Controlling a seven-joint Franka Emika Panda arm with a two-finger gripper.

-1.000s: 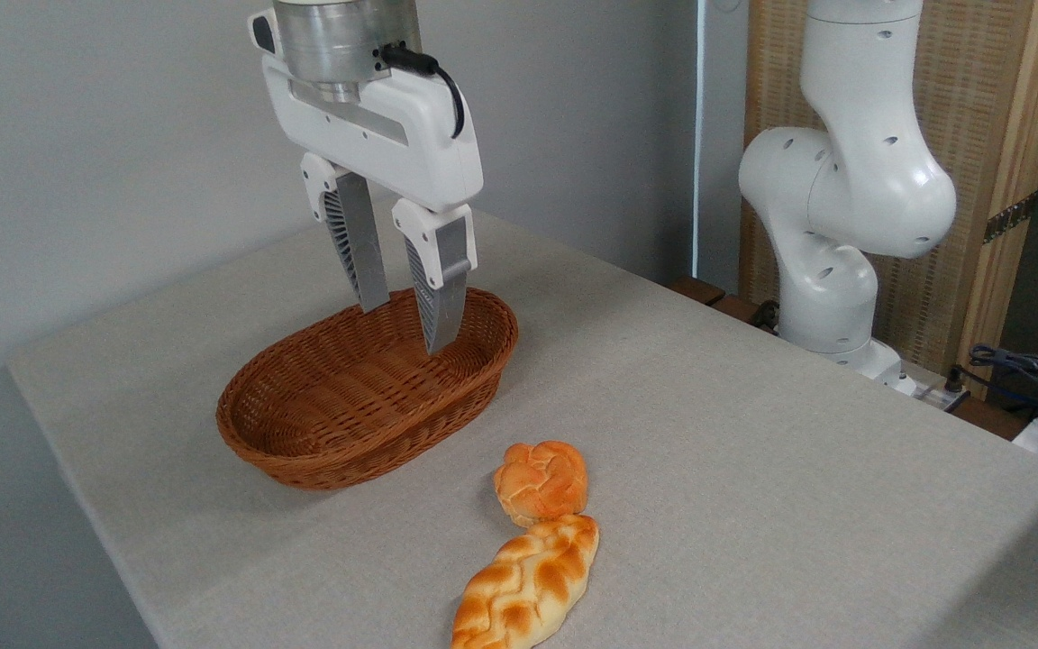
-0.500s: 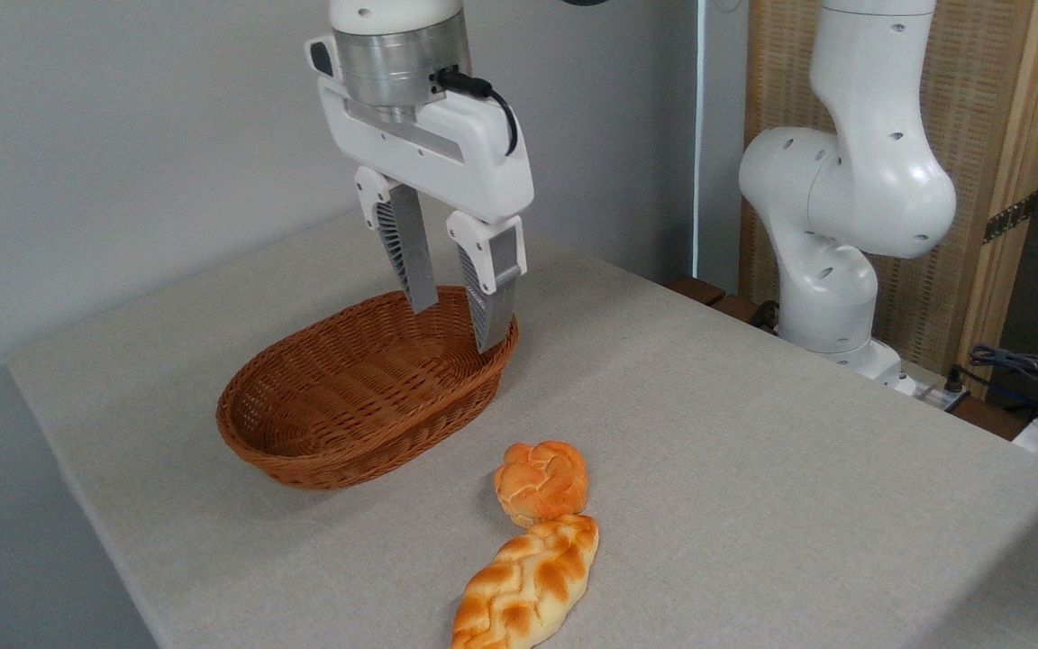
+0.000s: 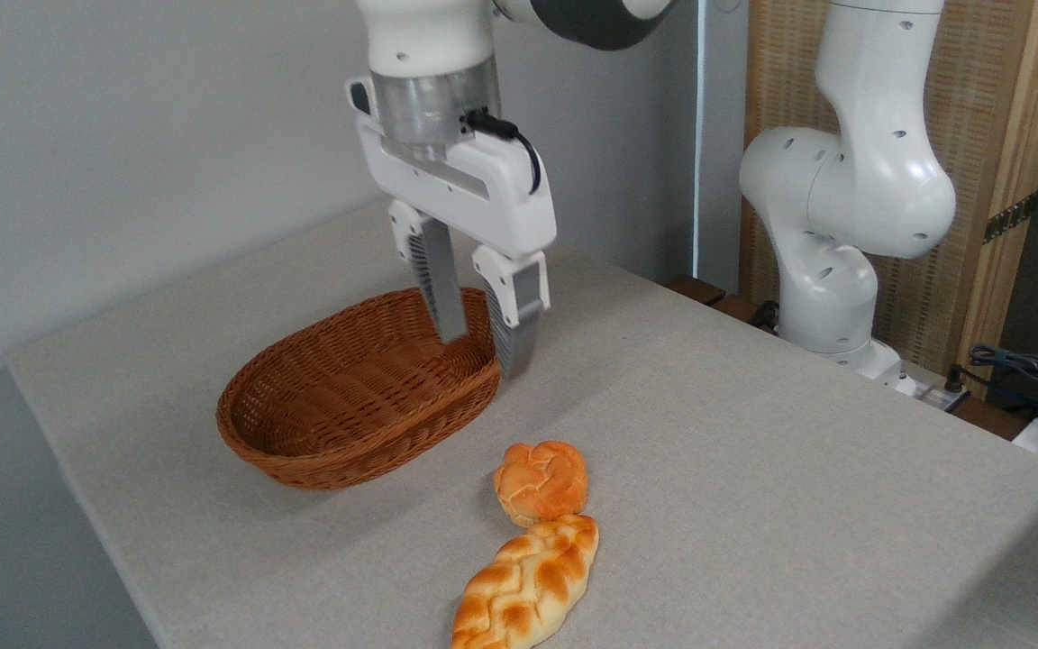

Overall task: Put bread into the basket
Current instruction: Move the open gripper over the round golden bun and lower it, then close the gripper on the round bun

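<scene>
My gripper grabs the small round bun by its knotted middle (image 3: 541, 480) next, to put the bun into the wicker basket.
The bread (image 3: 541, 481), a small round knotted bun with a golden-orange crust, lies on the grey tabletop in front of the basket. The basket (image 3: 303, 442) is an oval reddish-brown wicker one, shallow and with nothing in it, left of centre. My gripper (image 3: 484, 353) hangs over the basket's right end, fingers pointing down and open with nothing between them. It is above and behind the bun, well apart from it.
A longer braided loaf (image 3: 528, 584) lies just in front of the bun, touching it, near the table's front edge. The arm's white base (image 3: 830, 297) stands at the back right. Cables (image 3: 1024, 374) lie at the far right.
The gripper has moved to the right and lower, from over the basket's middle to its right end, staying open. The bun, loaf and basket have not moved.
</scene>
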